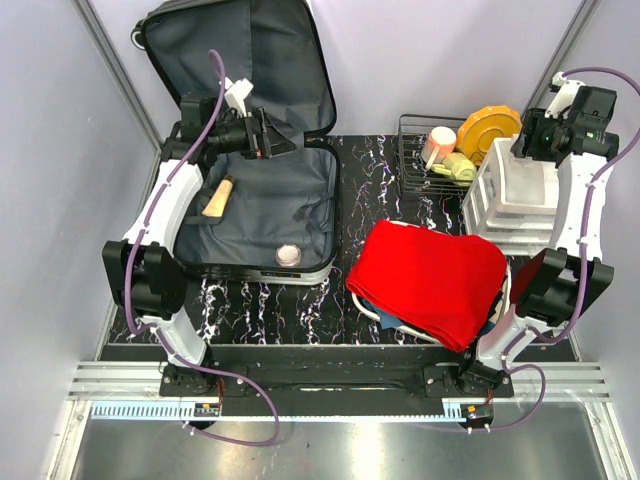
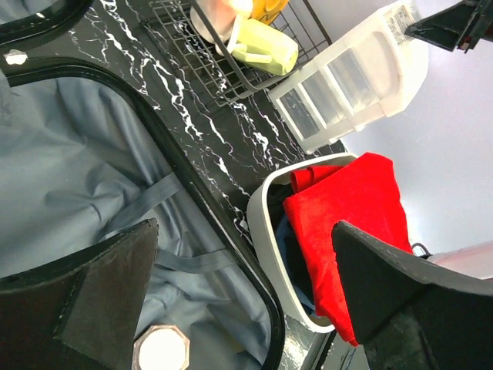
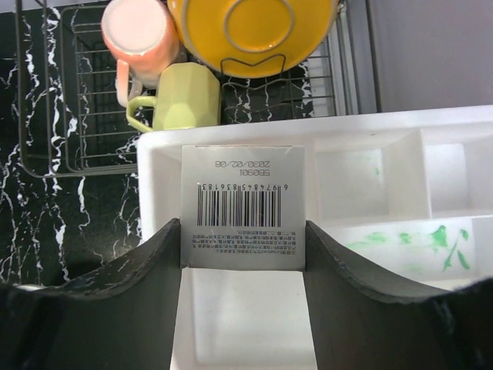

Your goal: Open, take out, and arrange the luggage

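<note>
The small round jar (image 1: 288, 254) (image 2: 160, 348) needs to be handed to my right gripper, so my left gripper will next grab the jar across its opposite sides and keep its round side free.
The luggage (image 1: 270, 205) lies open at the left of the table, its lid leaning up against the back wall, dark grey lining showing. Inside lie a tan object (image 1: 218, 197) and a small round jar (image 1: 288, 254). My left gripper (image 1: 283, 135) hovers above the case's far right part, open and empty. In the left wrist view (image 2: 246, 301) its wide-apart jaws frame the lining (image 2: 69, 154), the jar (image 2: 160, 348) and the case's black rim. My right gripper (image 1: 522, 148) holds a small white box over the white drawer organiser (image 1: 510, 195), and in the right wrist view (image 3: 243, 231) a barcode label shows between its fingertips.
A wire dish rack (image 1: 415, 150) at the back holds a pink cup (image 3: 139, 35), a yellow plate (image 3: 250, 31) and a green mug (image 3: 181, 96). A white basin (image 2: 266, 231) with a red cloth (image 1: 430, 280) over blue cloth stands near the front right.
</note>
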`<state>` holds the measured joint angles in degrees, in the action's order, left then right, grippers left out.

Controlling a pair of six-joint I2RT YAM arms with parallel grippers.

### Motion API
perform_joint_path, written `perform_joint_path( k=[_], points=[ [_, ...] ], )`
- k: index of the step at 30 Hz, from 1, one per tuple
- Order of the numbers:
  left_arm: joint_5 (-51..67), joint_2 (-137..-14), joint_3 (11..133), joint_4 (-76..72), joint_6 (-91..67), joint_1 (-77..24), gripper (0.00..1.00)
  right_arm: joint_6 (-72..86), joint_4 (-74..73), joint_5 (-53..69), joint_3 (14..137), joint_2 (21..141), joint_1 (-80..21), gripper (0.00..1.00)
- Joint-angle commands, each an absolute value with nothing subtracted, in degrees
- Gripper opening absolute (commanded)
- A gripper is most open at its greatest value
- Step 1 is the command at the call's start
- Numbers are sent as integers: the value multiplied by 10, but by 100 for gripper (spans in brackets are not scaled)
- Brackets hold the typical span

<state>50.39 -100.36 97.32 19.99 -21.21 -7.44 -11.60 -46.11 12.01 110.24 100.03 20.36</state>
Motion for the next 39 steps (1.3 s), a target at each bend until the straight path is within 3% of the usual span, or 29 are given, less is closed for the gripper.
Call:
perform_joint_path(
  k=[1, 2, 4, 6, 12, 13, 18, 23, 28, 33, 39],
  points=[
    [485, -967, 964, 183, -199, -70, 99, -97, -443, 167, 1123, 982, 202, 6],
    [482, -967, 964, 185, -194, -70, 99, -91, -442, 173, 1117, 983, 202, 7],
    [478, -970, 968, 196, -188, -70, 99, -88, -438, 174, 1114, 988, 202, 21],
    [471, -979, 978, 221, -171, -68, 99, -89, -434, 170, 1119, 995, 202, 46],
    [434, -1005, 1019, 356, -70, -58, 99, -89, -423, 167, 1135, 1016, 202, 66],
    [433, -1008, 1016, 369, -43, -57, 99, -89, -423, 169, 1136, 1020, 202, 73],
    [423, -992, 962, 424, 36, -58, 99, -85, -422, 169, 1139, 1023, 202, 83],
    [425, -987, 922, 517, 199, -65, 99, -80, -422, 184, 1157, 1020, 202, 86],
    [380, -1016, 903, 615, 354, -118, 89, -51, -421, 226, 1186, 1018, 202, 89],
    [345, -1036, 875, 607, 365, -170, 86, -26, -421, 260, 1202, 1014, 200, 97],
    [255, -1047, 830, 514, 295, -190, 99, -34, -436, 271, 1197, 1005, 180, 98]
  ],
)
